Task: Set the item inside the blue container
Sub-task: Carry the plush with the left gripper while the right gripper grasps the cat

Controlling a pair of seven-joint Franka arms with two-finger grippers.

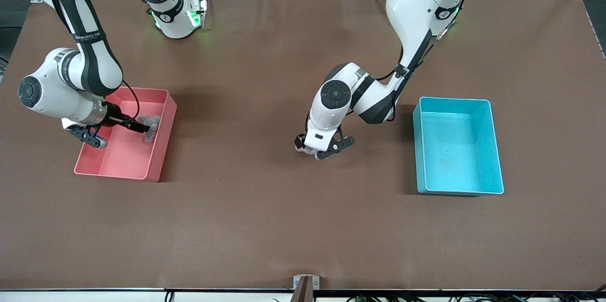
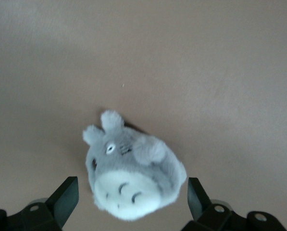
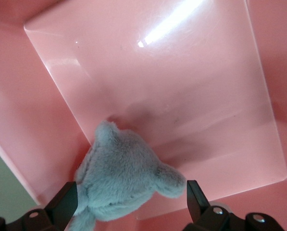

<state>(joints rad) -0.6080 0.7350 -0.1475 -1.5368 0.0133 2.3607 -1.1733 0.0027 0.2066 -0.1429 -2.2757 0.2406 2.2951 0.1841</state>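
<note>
Next, my left gripper takes hold of the grey plush toy by its white belly, to put the toy into the blue container [image 1: 450, 150].
A grey plush toy with a white belly [image 2: 133, 173] lies on the brown table, between the spread fingers of my left gripper [image 2: 132, 199], which touch neither side of it. In the front view the left gripper [image 1: 310, 149] hangs low over mid-table and hides that toy. The blue container [image 1: 450, 150], a light blue bin with nothing in it, stands toward the left arm's end. My right gripper [image 1: 147, 128] reaches into the pink bin [image 1: 118, 153]. It is open around a second grey plush toy [image 3: 119, 183], also visible from the front [image 1: 152, 121].
The pink bin [image 3: 181, 96] stands toward the right arm's end and holds only the grey plush. Bare brown table stretches between the two bins and toward the front camera. A small bracket [image 1: 305, 283] sits at the table's near edge.
</note>
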